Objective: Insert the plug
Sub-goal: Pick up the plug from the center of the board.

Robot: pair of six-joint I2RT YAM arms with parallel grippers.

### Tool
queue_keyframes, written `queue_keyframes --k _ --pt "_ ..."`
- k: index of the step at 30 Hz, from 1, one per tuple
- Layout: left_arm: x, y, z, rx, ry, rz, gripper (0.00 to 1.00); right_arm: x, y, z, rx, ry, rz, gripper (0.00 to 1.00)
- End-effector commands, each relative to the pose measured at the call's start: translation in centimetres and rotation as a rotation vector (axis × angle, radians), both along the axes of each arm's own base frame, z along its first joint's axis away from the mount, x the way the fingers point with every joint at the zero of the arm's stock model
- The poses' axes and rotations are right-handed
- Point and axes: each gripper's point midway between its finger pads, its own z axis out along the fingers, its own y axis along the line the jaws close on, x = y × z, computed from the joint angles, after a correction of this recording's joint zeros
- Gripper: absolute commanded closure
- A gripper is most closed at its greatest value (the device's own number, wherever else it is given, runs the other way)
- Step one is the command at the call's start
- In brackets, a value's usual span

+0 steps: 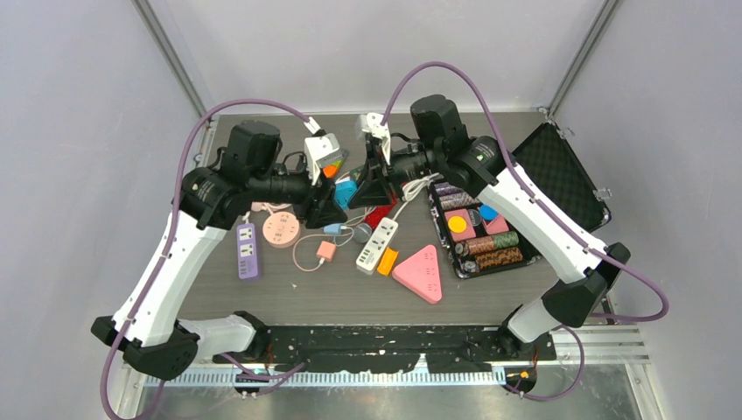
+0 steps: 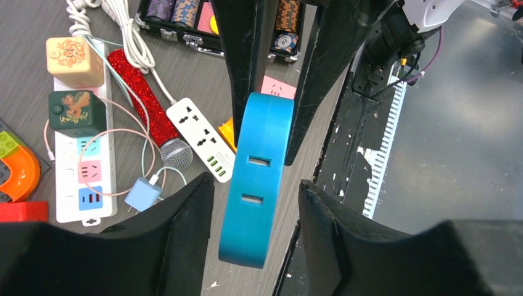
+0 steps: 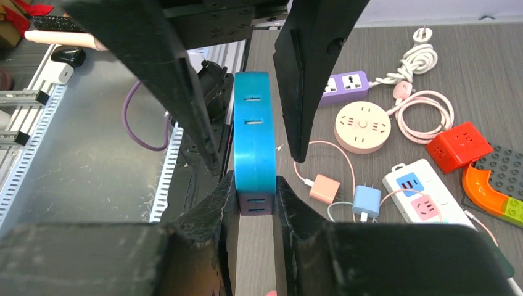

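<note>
The blue socket's loose end (image 1: 343,194) (image 2: 248,223) reaches well past the open fingers, so it is time for my left gripper to close on the blue socket.
A flat, round-edged blue power socket (image 3: 253,135) with slot openings on its rim is held edge-up above the table in my right gripper (image 3: 255,185), which is shut on its lower end. It also shows in the left wrist view (image 2: 256,179) and the top view (image 1: 346,191). My left gripper (image 2: 256,185) is open, its fingers (image 2: 191,209) straddling the socket's free end with a gap on both sides. A light blue charger plug (image 3: 366,200) with a cable lies on the table beside a peach one (image 3: 323,188).
A white power strip (image 1: 377,246), purple strip (image 1: 248,250), round pink socket (image 1: 280,229), pink triangular socket (image 1: 420,273) and a red microphone (image 2: 148,105) lie on the table. An open case of poker chips (image 1: 481,229) stands at the right.
</note>
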Motion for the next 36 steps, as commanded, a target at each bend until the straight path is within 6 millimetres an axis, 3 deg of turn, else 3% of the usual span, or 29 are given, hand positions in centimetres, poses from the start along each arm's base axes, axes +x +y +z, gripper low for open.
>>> queue_keyframes --k 1,3,11,14,18,22,26,33,36 --pt "-0.3 0.2 1.7 -0.027 -0.056 -0.007 0.46 -0.1 0.1 0.7 -0.008 -0.027 0.006 0.95" --pt "-0.4 0.2 1.8 -0.029 -0.06 -0.008 0.46 0.0 0.1 0.5 -0.017 -0.026 0.005 0.95" --pt "-0.8 -0.3 1.3 -0.034 -0.03 -0.053 0.72 -0.2 0.3 0.1 -0.035 -0.021 0.02 0.95" --pt "-0.8 -0.5 0.7 -0.024 -0.004 -0.061 0.77 -0.2 0.4 0.1 -0.036 -0.018 0.023 0.95" --pt "-0.7 -0.6 0.6 -0.02 0.005 -0.064 0.77 -0.4 0.4 0.1 -0.034 -0.014 0.033 0.95" --pt "-0.6 -0.6 0.4 -0.018 0.007 -0.065 0.65 -0.4 0.5 -0.1 -0.043 -0.008 0.039 0.95" --pt "-0.5 -0.6 0.4 -0.013 0.003 -0.061 0.63 -0.4 0.5 -0.3 -0.048 -0.008 0.04 0.95" --pt "-0.4 -0.2 0.2 0.001 -0.009 -0.049 0.84 -0.3 0.5 -0.6 -0.055 -0.005 0.037 0.95" --pt "-0.5 -0.3 -0.2 0.003 0.003 -0.054 0.84 -0.4 0.5 -0.4 -0.05 -0.003 0.043 0.95"
